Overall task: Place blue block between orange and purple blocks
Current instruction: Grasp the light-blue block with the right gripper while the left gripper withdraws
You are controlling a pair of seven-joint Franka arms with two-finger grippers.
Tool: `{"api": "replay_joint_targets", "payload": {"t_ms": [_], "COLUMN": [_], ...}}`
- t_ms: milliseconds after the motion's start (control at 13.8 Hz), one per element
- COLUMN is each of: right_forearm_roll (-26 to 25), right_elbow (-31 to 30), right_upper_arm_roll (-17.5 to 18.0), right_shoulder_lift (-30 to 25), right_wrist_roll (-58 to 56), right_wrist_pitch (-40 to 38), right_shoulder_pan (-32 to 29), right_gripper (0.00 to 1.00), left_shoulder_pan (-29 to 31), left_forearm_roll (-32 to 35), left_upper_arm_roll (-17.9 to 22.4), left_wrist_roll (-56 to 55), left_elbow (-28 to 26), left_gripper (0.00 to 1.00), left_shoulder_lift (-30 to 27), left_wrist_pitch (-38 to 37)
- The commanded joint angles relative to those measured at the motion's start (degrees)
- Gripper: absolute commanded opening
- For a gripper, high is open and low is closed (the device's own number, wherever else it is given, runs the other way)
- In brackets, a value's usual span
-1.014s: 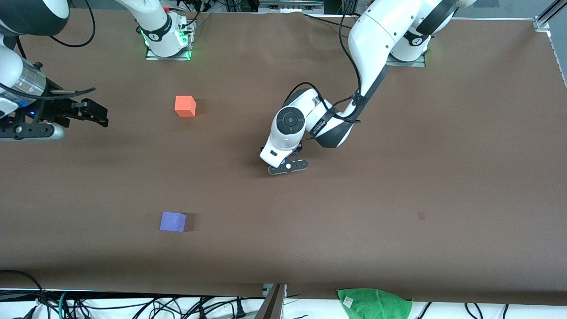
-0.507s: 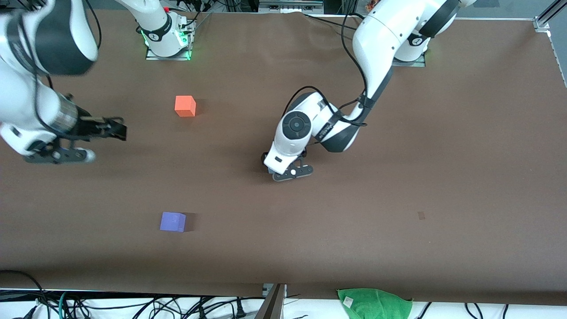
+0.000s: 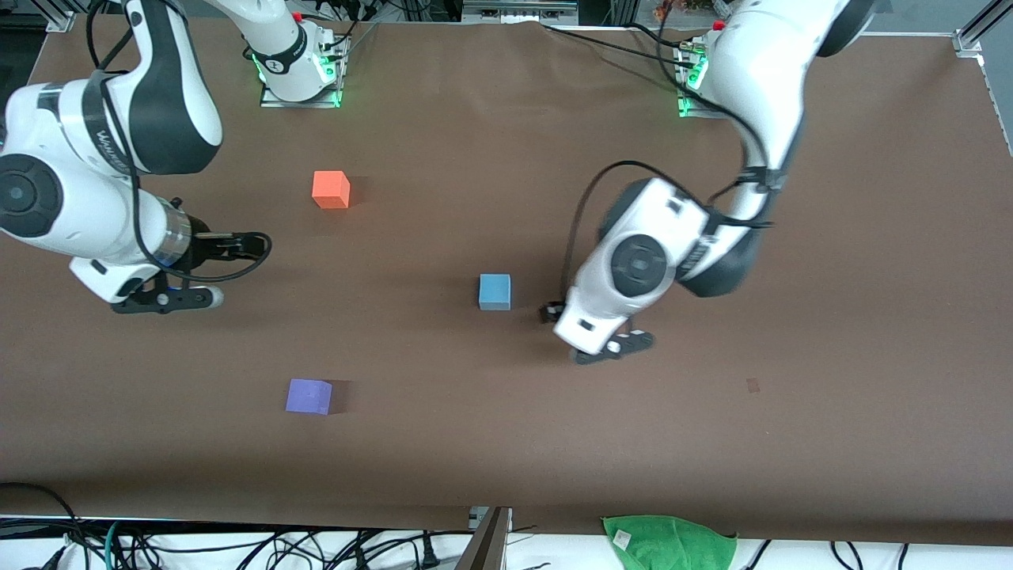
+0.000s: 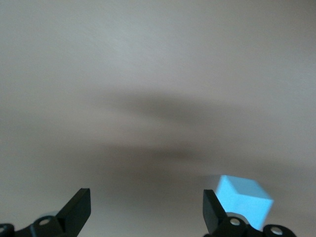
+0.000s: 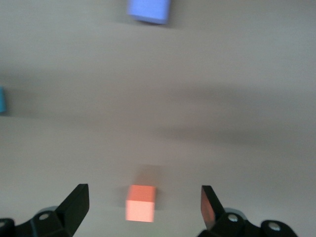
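Observation:
The right gripper grabs the blue block (image 3: 495,291) by its opposite sides next, to fill the gap between the orange and purple blocks.
The blue block (image 3: 495,291) sits on the brown table, free of both grippers, toward the left arm's end from the orange block (image 3: 331,190) and the purple block (image 3: 309,396). The orange block is farther from the front camera than the purple one. My left gripper (image 3: 558,315) is open and empty, raised just beside the blue block, which shows next to one finger in the left wrist view (image 4: 244,200). My right gripper (image 3: 249,245) is open and empty over the table near the right arm's end. The right wrist view shows the orange block (image 5: 140,202), the purple block (image 5: 149,10) and an edge of the blue block (image 5: 2,98).
A green cloth (image 3: 669,540) lies at the table's edge nearest the front camera, with cables along that edge. A small dark mark (image 3: 753,385) is on the table toward the left arm's end.
My left gripper has let go of the blue block, risen and moved toward the left arm's end, uncovering it. My right arm has come down over the table.

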Motion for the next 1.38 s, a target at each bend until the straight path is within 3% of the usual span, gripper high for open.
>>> {"api": "replay_joint_targets", "payload": {"t_ms": [0, 217, 362, 580, 725, 870, 1014, 1159, 1304], "right_forearm_roll": [5.0, 6.4, 11.5, 11.5, 10.1, 4.4, 2.6, 2.4, 2.4], "right_elbow": [1.5, 1.7, 2.4, 8.1, 9.0, 9.0, 9.0, 8.9, 8.9], "right_upper_arm_roll": [0.8, 0.8, 0.9, 1.0, 0.9, 0.9, 1.0, 1.0, 1.0], "right_shoulder_lift": [4.1, 7.5, 11.0, 21.0, 24.6, 26.4, 27.7, 27.9, 29.0], "right_wrist_roll": [6.7, 18.4, 26.7, 34.7, 38.2, 38.6, 38.5, 38.5, 38.8], "right_wrist_pitch": [4.0, 12.2, 20.7, 29.6, 34.5, 35.9, 36.4, 36.7, 37.0], "right_shoulder_pan": [3.3, 10.3, 15.2, 21.1, 25.1, 26.9, 27.2, 27.3, 27.5], "right_gripper": [1.00, 1.00, 1.00, 1.00, 1.00, 1.00, 1.00, 1.00, 0.97], "left_shoulder_pan": [6.0, 13.2, 17.9, 19.6, 20.2, 19.8, 20.3, 19.1, 18.3], "left_forearm_roll": [0.8, 0.8, 0.7, 1.4, 1.1, 1.0, 1.3, 0.8, 0.6], "left_upper_arm_roll": [-0.5, -0.5, -0.5, 0.4, 1.0, 2.0, 2.6, 8.7, 11.4], "left_wrist_roll": [11.6, 22.1, 30.2, 32.3, 32.0, 32.1, 32.2, 34.1, 38.1], "left_elbow": [-0.8, -0.8, -0.9, -3.2, -5.0, -9.8, -14.0, -15.6, -19.6], "left_gripper": [1.00, 1.00, 1.00, 1.00, 1.00, 1.00, 1.00, 1.00, 1.00], "left_shoulder_lift": [-3.7, -5.8, -7.4, -12.7, -17.4, -24.5, -30.1, -32.4, -35.6], "left_wrist_pitch": [-7.0, -11.8, -14.6, -17.3, -19.2, -19.4, -20.0, -23.4, -24.7]}}
